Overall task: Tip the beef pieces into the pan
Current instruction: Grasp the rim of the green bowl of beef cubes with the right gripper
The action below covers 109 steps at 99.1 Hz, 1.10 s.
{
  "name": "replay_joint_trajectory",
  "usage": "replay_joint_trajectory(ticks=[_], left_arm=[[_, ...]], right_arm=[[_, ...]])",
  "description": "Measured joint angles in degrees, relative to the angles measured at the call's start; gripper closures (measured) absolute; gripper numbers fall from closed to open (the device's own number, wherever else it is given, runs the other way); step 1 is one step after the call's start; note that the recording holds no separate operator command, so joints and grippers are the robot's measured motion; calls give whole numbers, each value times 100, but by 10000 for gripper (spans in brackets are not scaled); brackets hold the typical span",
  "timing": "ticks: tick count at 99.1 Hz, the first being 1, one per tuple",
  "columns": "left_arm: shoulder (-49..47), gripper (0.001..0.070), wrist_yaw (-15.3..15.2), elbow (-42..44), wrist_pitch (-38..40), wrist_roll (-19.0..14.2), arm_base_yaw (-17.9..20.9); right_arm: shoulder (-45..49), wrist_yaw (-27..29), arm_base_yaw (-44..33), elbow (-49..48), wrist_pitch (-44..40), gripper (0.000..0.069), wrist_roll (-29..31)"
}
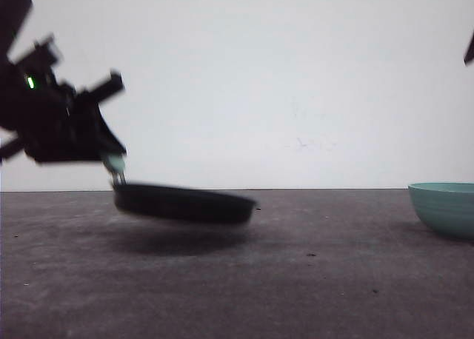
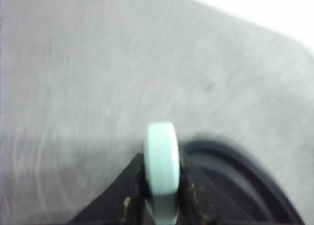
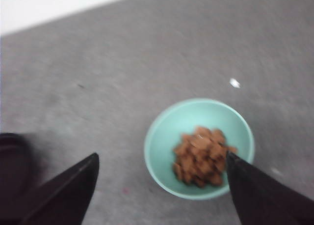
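My right gripper pinches the bowl's thin rim [image 3: 250, 154] on the side away from the pan next, since the teal bowl is wider than my open fingers.
The black pan [image 1: 185, 203] hangs tilted just above the dark table, casting a shadow below. My left gripper [image 1: 112, 160] is shut on its mint-green handle [image 2: 162, 166], which stands between the two black fingers, and the pan's rim [image 2: 245, 176] curves beside them. The beef pieces [image 3: 201, 156] lie in a low brown heap inside a teal bowl [image 3: 167, 136] on the table. My right gripper [image 3: 161, 154] hovers open above that bowl, one finger [image 3: 255, 190] over its rim, and holds nothing.
The teal bowl [image 1: 444, 206] sits at the table's far right edge in the front view. A small white scrap [image 3: 234, 82] lies on the table beyond the bowl. A white wall stands behind the table.
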Motion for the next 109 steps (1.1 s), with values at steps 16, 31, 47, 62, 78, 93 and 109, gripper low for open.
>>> replay_joint_trajectory(ticks=[16, 31, 47, 62, 78, 93, 109], left_arm=[[-1045, 648, 13, 0, -861, 0, 0], [-2028, 648, 195, 0, -1493, -37, 2], [-2920, 648, 378, 0, -1976, -133, 2], [-3526, 648, 472, 0, -2538, -181, 0], [-3978, 648, 599, 0, -3040, -199, 0], [-4258, 648, 717, 0, -3373, -197, -2], [-4398, 648, 741, 0, -3707, -192, -2]], right_arm=[[684, 11, -334, 236, -85, 181, 11], [1440, 11, -643, 636, -120, 186, 15], [2297, -85, -748, 1104, -184, 261, -22], [2935, -138, -748, 1191, -249, 276, -107], [3488, -118, -750, 1193, -199, 313, -197], [3847, -118, -750, 1213, -11, 403, -245], [4046, 144, -750, 1213, 48, 450, -286]])
